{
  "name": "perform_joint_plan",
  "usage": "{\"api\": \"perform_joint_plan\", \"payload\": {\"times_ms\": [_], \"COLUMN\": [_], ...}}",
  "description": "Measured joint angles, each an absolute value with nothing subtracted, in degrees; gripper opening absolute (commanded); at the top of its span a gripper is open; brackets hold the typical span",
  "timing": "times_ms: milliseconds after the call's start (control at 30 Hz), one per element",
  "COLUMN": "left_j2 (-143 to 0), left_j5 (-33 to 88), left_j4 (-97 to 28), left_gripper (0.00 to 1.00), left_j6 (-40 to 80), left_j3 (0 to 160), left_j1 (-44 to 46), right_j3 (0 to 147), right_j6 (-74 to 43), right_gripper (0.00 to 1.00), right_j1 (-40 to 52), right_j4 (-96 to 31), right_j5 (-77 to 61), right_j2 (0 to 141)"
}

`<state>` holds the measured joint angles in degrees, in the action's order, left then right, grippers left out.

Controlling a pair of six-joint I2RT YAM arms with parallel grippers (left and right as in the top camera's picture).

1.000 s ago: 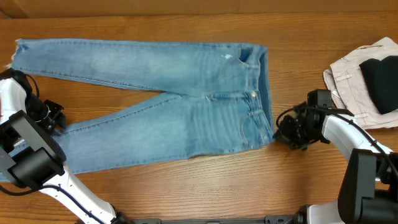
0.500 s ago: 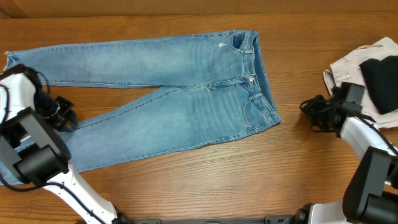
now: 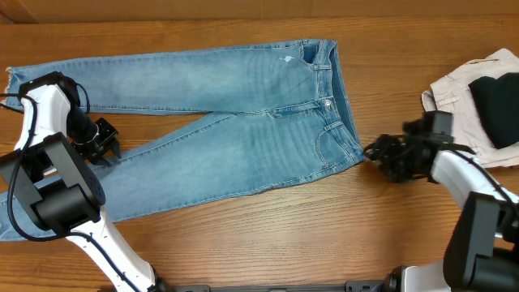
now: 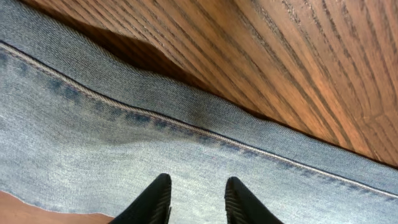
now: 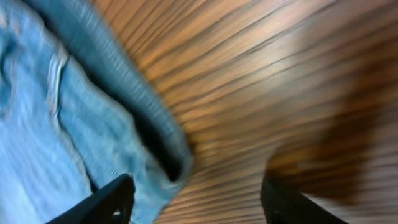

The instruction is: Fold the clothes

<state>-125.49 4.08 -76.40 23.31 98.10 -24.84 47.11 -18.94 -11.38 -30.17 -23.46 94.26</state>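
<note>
I will next pick up the light-blue jeans (image 3: 243, 122) with my right gripper by the near waistband corner (image 3: 358, 157). Then I will fold the nearer leg over the other.
The light-blue jeans (image 3: 243, 122) lie flat across the table, waistband to the right and both legs running left. My left gripper (image 3: 109, 139) hovers over the upper edge of the nearer leg; in the left wrist view its gripper (image 4: 198, 186) is open by a narrow gap, with denim (image 4: 124, 143) and a side seam beneath. My right gripper (image 3: 375, 152) sits just off the near waistband corner. In the blurred right wrist view the gripper (image 5: 196, 186) is wide open, the waistband corner (image 5: 50, 124) by its left finger and bare wood between the fingers.
An off-white garment (image 3: 454, 97) with a black garment (image 3: 496, 105) on top lies at the right edge, just behind my right arm. Bare wooden table (image 3: 324, 235) runs along the front.
The jeans slid left and turned slightly. My right gripper let go, pulled right, then came back toward the waistband corner, now open. My left gripper moved right along the nearer leg.
</note>
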Motion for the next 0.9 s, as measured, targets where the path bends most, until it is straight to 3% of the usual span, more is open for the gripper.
{"api": "perform_joint_plan", "payload": {"times_ms": [267,367,433,467,500,533,900], "left_j2": [-125.49,-125.49,-125.49,-125.49,-125.49,-125.49,-125.49], "left_j5": [4.10,4.10,4.10,4.08,4.08,4.08,4.97], "left_j4": [-76.77,-76.79,-76.84,-76.84,-76.93,-77.08,-79.40], "left_gripper": [0.39,0.40,0.40,0.39,0.40,0.40,0.38], "left_j6": [23.09,23.07,23.03,22.92,22.87,22.85,22.06], "left_j3": [98.10,98.10,98.10,98.10,98.10,98.10,98.10], "left_j1": [-24.84,-24.84,-24.84,-24.84,-24.84,-24.84,-24.38], "right_j3": [46.37,46.37,46.46,46.52,46.61,46.81,51.90], "right_j6": [-17.52,-17.39,-17.10,-17.15,-16.91,-16.84,-20.51], "right_gripper": [0.68,0.61,0.49,0.38,0.15,0.04,0.04], "right_j1": [-6.17,-5.87,-5.87,-5.85,-5.87,-5.87,-10.94], "right_j4": [-26.22,-26.02,-25.15,-24.82,-24.16,-23.77,-19.81], "right_j5": [-22.04,-22.15,-22.52,-22.72,-23.05,-23.75,-22.13], "right_j2": [94.32,95.04,95.79,96.14,96.75,97.65,101.54]}}
